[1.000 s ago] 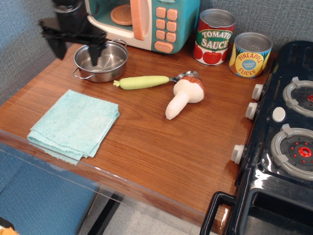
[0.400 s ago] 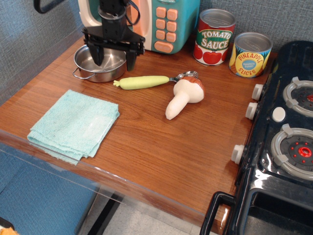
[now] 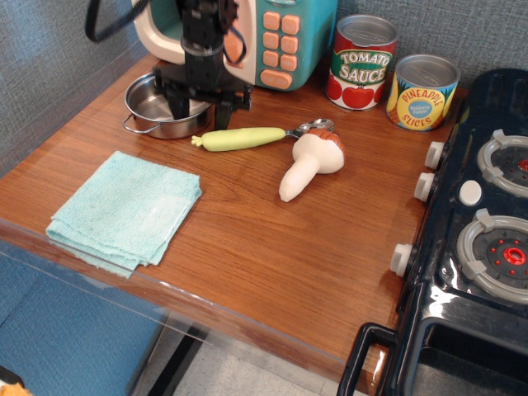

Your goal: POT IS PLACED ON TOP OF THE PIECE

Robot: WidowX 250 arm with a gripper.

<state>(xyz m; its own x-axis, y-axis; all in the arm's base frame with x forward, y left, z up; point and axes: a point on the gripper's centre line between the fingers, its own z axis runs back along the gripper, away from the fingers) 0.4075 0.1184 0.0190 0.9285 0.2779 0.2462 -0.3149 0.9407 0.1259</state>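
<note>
The gripper will next grab the pot by its rim, so that the steel pot can be set on top of the folded teal cloth [image 3: 128, 208].
The pot [image 3: 153, 103], a small shiny steel one with wire loop handles, stands at the back left of the wooden counter, in front of the toy microwave. My gripper [image 3: 202, 109] is low over the pot's right side. Its black fingers [image 3: 179, 107] are apart, one inside the pot and the other outside the right rim. I cannot tell whether they touch the rim. The piece [image 3: 124, 210], a folded light teal cloth, lies flat near the front left edge, apart from the pot and with nothing on it.
A green-handled spoon [image 3: 243, 138] and a toy mushroom [image 3: 309, 161] lie just right of the pot. A toy microwave [image 3: 264, 37] stands behind it. A tomato sauce can [image 3: 361, 62] and a pineapple can [image 3: 422, 92] stand at the back right. A black toy stove [image 3: 478, 231] is on the right.
My gripper has moved right from the pot's left side and come down over its right rim, with the fingers closer together. Pot and cloth have not moved.
</note>
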